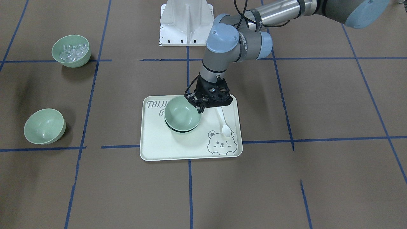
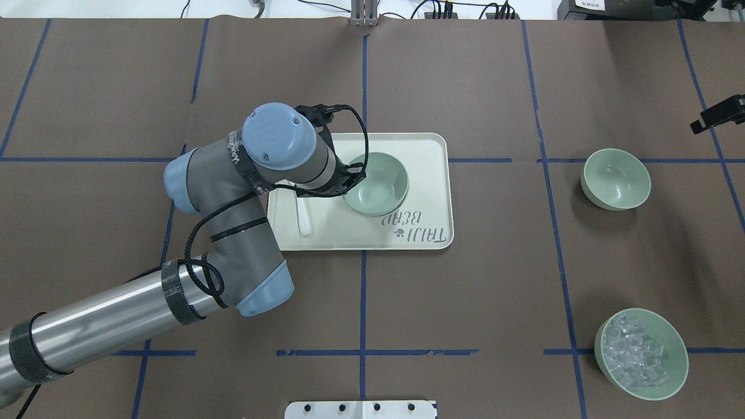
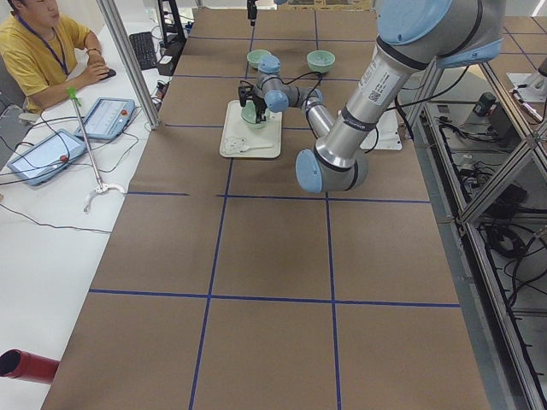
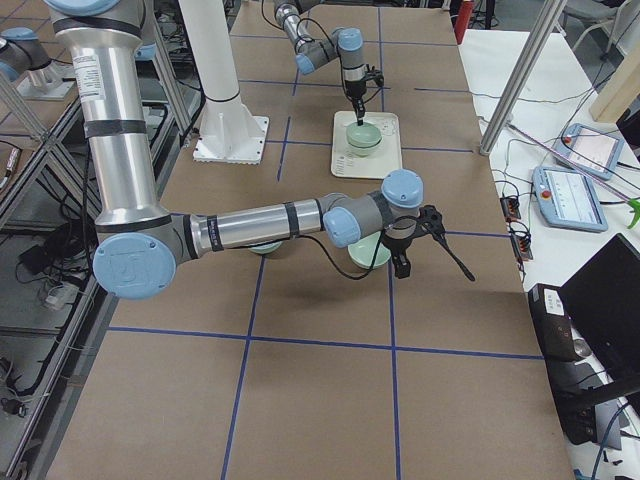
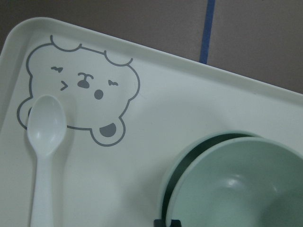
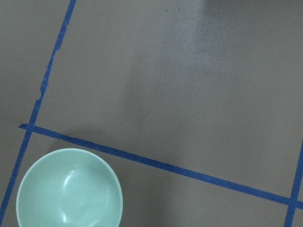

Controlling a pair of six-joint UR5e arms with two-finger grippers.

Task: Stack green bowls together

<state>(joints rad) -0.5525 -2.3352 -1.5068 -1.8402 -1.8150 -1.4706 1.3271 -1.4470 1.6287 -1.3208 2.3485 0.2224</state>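
The left gripper will let go of the top bowl, because the lower bowl's rim (image 1: 182, 132) curves closely around the top bowl's side and the top bowl would settle inside.
Two green bowls sit nested on the cream tray (image 1: 190, 151), the top bowl (image 1: 182, 113) resting a little high in the lower bowl (image 1: 182, 129). My left gripper (image 1: 200, 108) is shut on the top bowl's rim, on the side toward the spoon. Two fingertips (image 5: 168, 222) show at that rim in the left wrist view. A third green bowl (image 1: 44, 126) stands alone on the table, also seen in the overhead view (image 2: 616, 178). My right gripper (image 4: 403, 265) hovers off to the side of it. I cannot tell whether the right gripper is open or shut.
A matching green bowl of clear cubes (image 1: 71, 51) stands nearer the robot on its right side. A white spoon (image 1: 222, 122) lies on the tray beside the stacked bowls, next to the printed bear. The robot's white base plate (image 1: 187, 22) is behind the tray.
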